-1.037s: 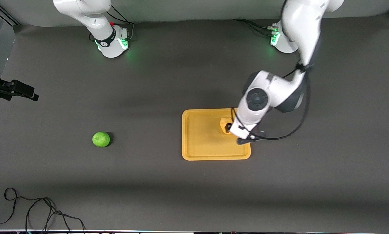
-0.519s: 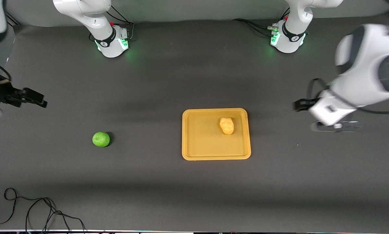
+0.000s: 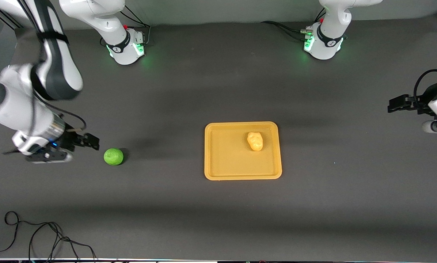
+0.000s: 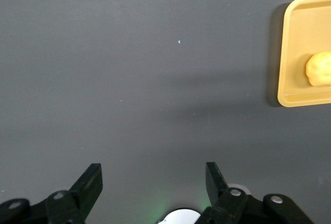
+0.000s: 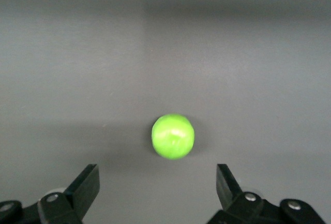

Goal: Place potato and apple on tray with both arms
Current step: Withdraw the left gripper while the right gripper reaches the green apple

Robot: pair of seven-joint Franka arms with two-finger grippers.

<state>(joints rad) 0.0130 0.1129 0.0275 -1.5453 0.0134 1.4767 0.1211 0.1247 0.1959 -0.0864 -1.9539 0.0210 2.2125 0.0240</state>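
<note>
Next, my right gripper grabs the green apple around its round body (image 3: 113, 156), to place the apple on the tray (image 3: 225, 160).
The yellow-tan potato (image 3: 255, 141) lies on the orange-yellow tray (image 3: 225, 160) at mid-table. The green apple (image 3: 113, 156) sits on the dark table toward the right arm's end. My right gripper (image 3: 90, 141) is open and empty, close beside the apple and not touching it. In the right wrist view the apple (image 5: 173, 136) lies just ahead of the open right gripper (image 5: 158, 171). My left gripper (image 3: 395, 104) is open and empty over bare table at the left arm's end. The left wrist view shows the open left gripper (image 4: 153, 169), the tray (image 4: 295, 53) and the potato (image 4: 319, 69).
A loose black cable (image 3: 39, 233) lies near the table's front edge at the right arm's end. The two arm bases (image 3: 125, 47) (image 3: 322, 42), lit green, stand along the back edge.
The left gripper let go of the potato on the tray and drew away to the left arm's end. The right arm swung in from the table's edge to beside the apple.
</note>
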